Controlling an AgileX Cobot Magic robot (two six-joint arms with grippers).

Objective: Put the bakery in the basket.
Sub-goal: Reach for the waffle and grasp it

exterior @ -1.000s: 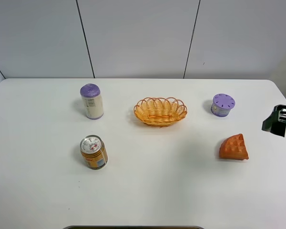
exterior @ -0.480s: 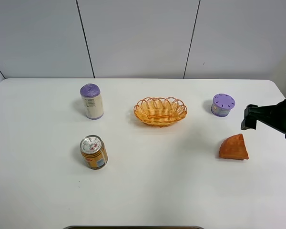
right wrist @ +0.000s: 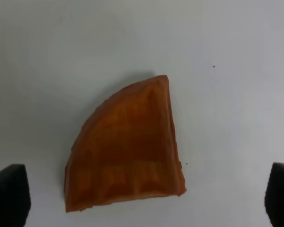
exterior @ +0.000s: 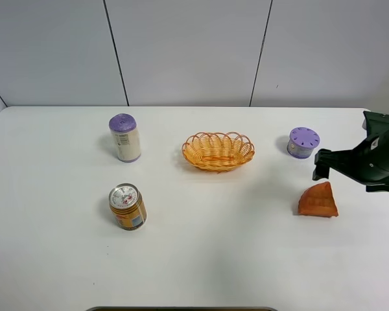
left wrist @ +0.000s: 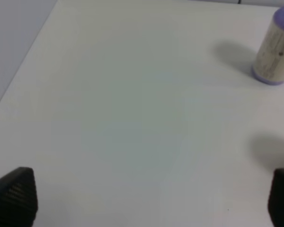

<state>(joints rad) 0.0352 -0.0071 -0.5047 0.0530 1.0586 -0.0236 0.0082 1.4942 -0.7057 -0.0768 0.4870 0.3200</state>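
The robot's right gripper needs to grab the waffle wedge by its broad end (exterior: 318,208) next, so that it can put the wedge in the wicker basket (exterior: 218,150).
The bakery (exterior: 318,200) is an orange-brown waffle wedge lying on the white table at the right; it fills the middle of the right wrist view (right wrist: 128,146). The wicker basket (exterior: 218,150) stands at the table's middle back and holds nothing. My right gripper (exterior: 323,164) is open and hovers just above and behind the wedge, apart from it; its fingertips (right wrist: 9,194) stand wide on either side of the wedge. My left gripper (left wrist: 146,198) is open over bare table at the left; it is out of the exterior view.
A purple-capped white bottle (exterior: 124,137) stands at the back left, also in the left wrist view (left wrist: 276,47). An orange-labelled can (exterior: 127,206) stands front left. A small purple round container (exterior: 303,142) stands behind the wedge, close to my right arm.
My right arm has come in from the table's right edge leftward, and now hangs over the waffle wedge. Nothing on the table has moved.
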